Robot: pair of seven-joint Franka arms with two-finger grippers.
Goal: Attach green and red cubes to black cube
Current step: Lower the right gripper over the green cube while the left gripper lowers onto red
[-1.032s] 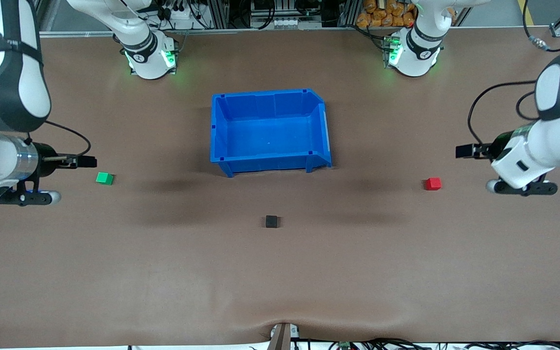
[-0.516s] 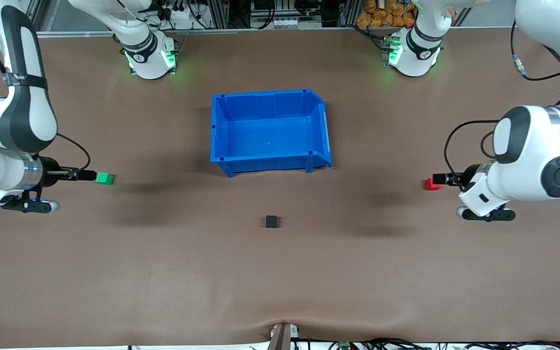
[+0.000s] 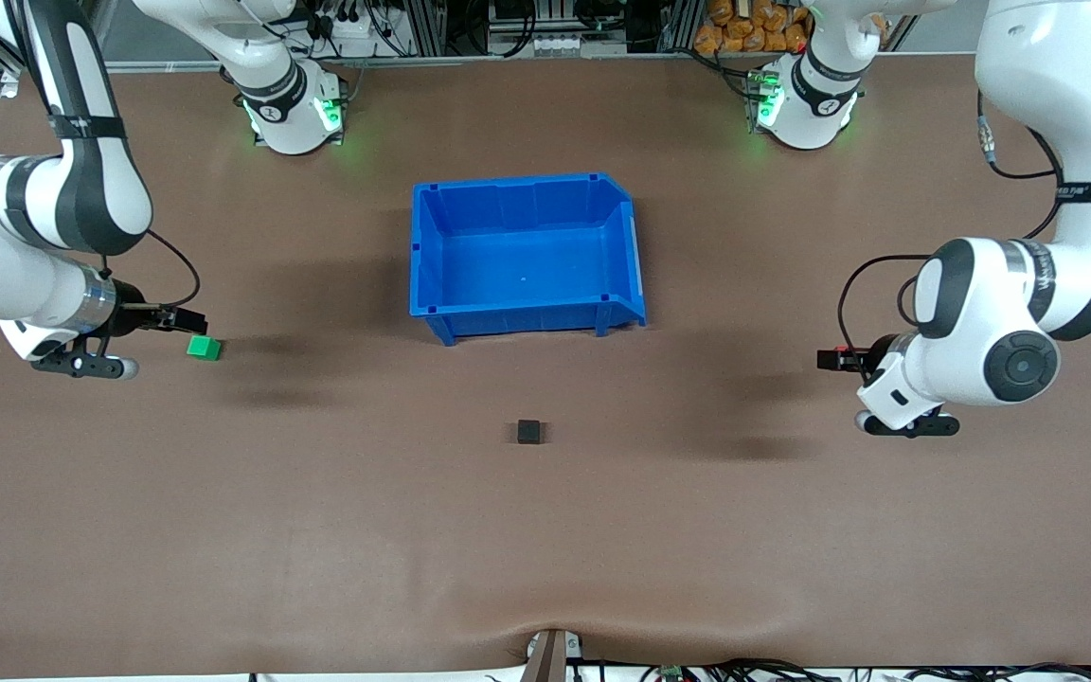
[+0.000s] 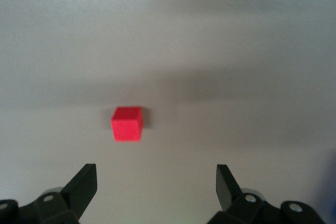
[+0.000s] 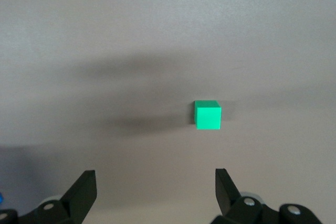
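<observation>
I should next grab the red cube by its flat sides with my left gripper, to attach it to the black cube (image 3: pixel 528 432).
The green cube (image 3: pixel 204 348) lies on the table toward the right arm's end. My right gripper (image 3: pixel 187 319) hangs open over the table just beside it. In the right wrist view the green cube (image 5: pixel 208 115) sits apart from the open right gripper (image 5: pixel 155 179), off to one finger's side. The red cube (image 4: pixel 127 124) lies toward the left arm's end, ahead of my open left gripper (image 4: pixel 155 177); in the front view the left gripper (image 3: pixel 830 359) covers most of it. The black cube (image 3: pixel 528 432) stands alone mid-table, nearer the front camera than the bin.
A blue bin (image 3: pixel 527 317) with nothing in it stands mid-table between the two arm bases and the black cube. Both arm bases stand along the table's back edge. Bare brown table surrounds each cube.
Both arms have swung round and their wrists came lower. The left gripper moved over the red cube, toward the table's middle. The right gripper shifted close beside the green cube. No cube moved.
</observation>
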